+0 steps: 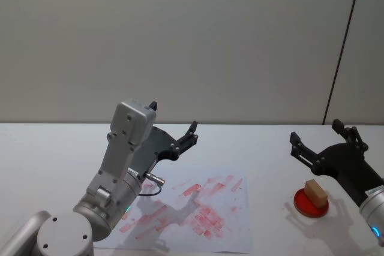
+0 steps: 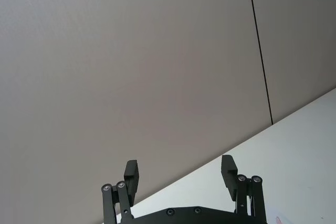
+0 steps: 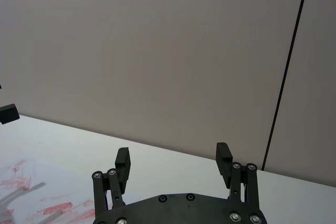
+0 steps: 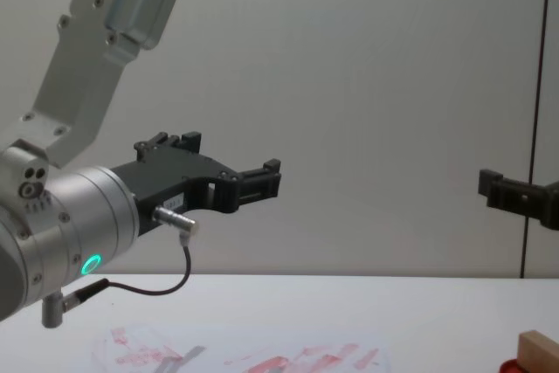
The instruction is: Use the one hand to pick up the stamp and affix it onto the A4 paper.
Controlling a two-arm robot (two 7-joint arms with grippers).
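Note:
I will next use my right gripper to grip the stamp by its upper wooden sides, because its base is standing in the red ink pad.
The stamp, a small tan wooden block, rests on a round red ink pad at the right of the table, and its corner also appears in the chest view. My right gripper hovers open just above and behind it, with nothing between its fingers. The A4 paper, white and smeared with red marks, lies flat at the table's centre. My left gripper, with a looping cable and a green light, is held open in the air over the paper's far left corner.
A plain grey wall rises behind the white table. The left arm's silvery body stands over the paper's left edge. Bare tabletop lies between the paper and the ink pad.

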